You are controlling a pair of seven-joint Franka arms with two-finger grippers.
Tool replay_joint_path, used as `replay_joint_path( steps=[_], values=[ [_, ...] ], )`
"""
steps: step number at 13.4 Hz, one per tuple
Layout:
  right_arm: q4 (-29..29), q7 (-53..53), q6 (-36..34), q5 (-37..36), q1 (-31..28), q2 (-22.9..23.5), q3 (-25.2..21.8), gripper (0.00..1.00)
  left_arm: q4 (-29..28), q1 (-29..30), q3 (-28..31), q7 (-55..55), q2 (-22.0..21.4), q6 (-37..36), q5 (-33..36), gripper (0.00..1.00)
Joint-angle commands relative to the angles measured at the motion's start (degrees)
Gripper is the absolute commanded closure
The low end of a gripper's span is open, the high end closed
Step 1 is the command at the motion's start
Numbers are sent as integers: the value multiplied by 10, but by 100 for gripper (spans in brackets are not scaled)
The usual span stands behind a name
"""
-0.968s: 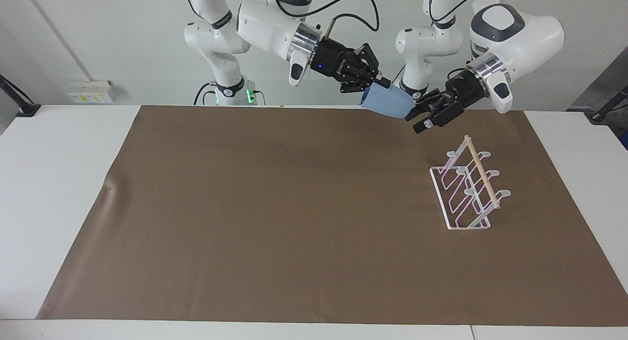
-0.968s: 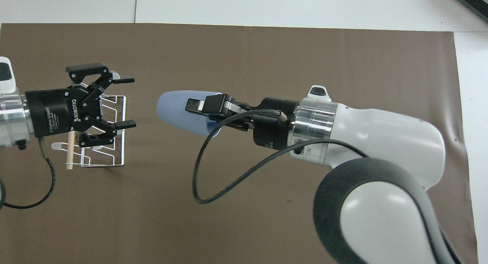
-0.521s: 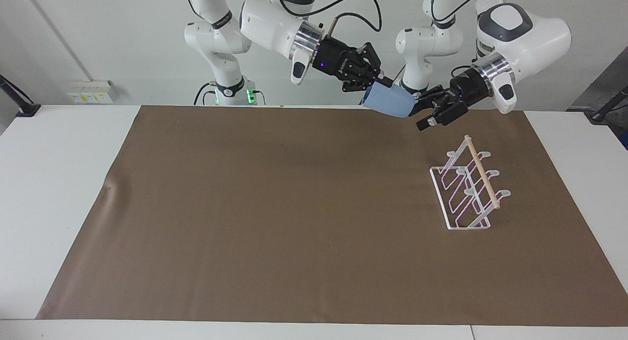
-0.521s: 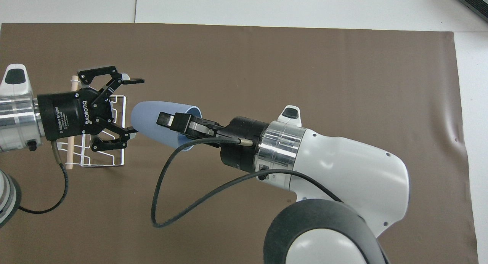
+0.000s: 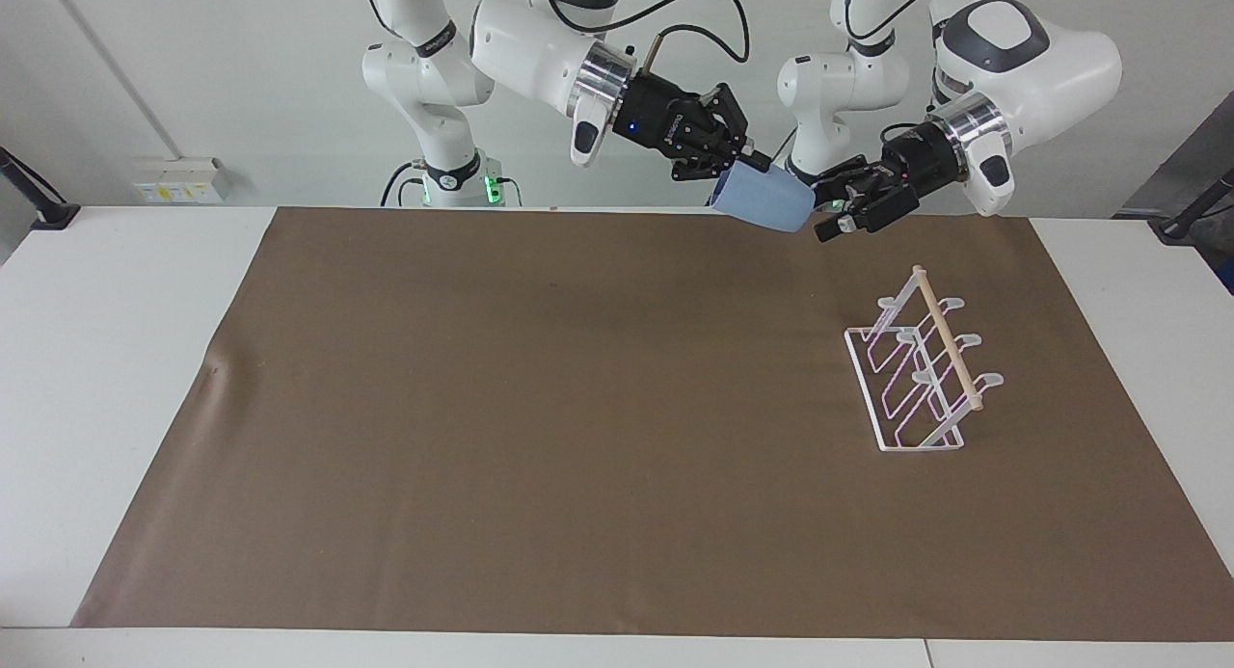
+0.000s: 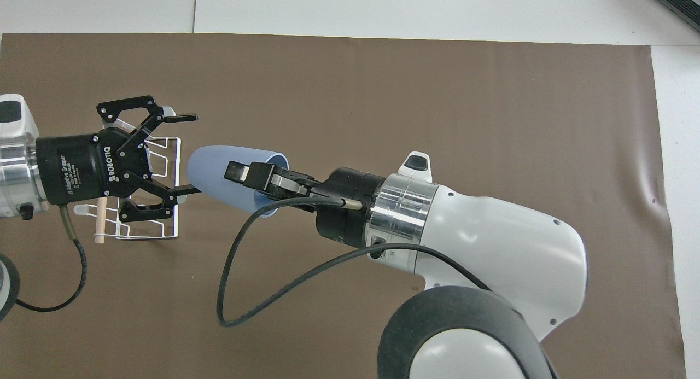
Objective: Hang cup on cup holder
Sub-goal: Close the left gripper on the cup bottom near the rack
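Observation:
My right gripper's fingers are already holding the rim of the cup, so my left gripper should next grab the cup by its free rounded base end (image 6: 203,169).
My right gripper (image 5: 744,163) is shut on the rim of the light-blue cup (image 5: 766,203), one finger inside and one outside, and holds it on its side in the air over the mat, well in from the edge by the robots. In the overhead view the cup (image 6: 219,168) points its rounded base at my left gripper (image 6: 188,153). My left gripper (image 5: 835,211) is open right at the cup's base, and I cannot tell whether it touches. The white wire cup holder (image 5: 916,379) with its wooden dowel stands on the mat toward the left arm's end and holds nothing. It is partly hidden under my left gripper in the overhead view (image 6: 164,234).
A brown mat (image 5: 578,408) covers most of the white table (image 5: 116,379). The right arm's black cable (image 6: 246,291) loops below its wrist.
My right gripper carried the cup toward the left arm's end, then held still. My left gripper rose and closed in on the cup's base, staying open.

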Motion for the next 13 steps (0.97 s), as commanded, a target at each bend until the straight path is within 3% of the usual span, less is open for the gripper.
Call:
replay_joint_path(
  steps=[1,9,10,11,13],
  values=[
    [0,5,7,15,-12,-3,14,100,0,-3,-1,-6,-13,-12,-13,0],
    [-1,5,7,14,-13,-1,14,100,-1,-20,-2,-12,-16,-7,-13,0],
    [-1,5,7,14,-13,-1,14,100,-1,-20,-2,-12,-16,-7,-13,4],
    [-1,5,7,14,-13,-1,14,100,-2,-20,-2,-12,-16,-7,-13,30],
    [-1,5,7,14,-14,-1,14,100,-1,-20,-4,-10,-16,-6,-12,95]
  ],
)
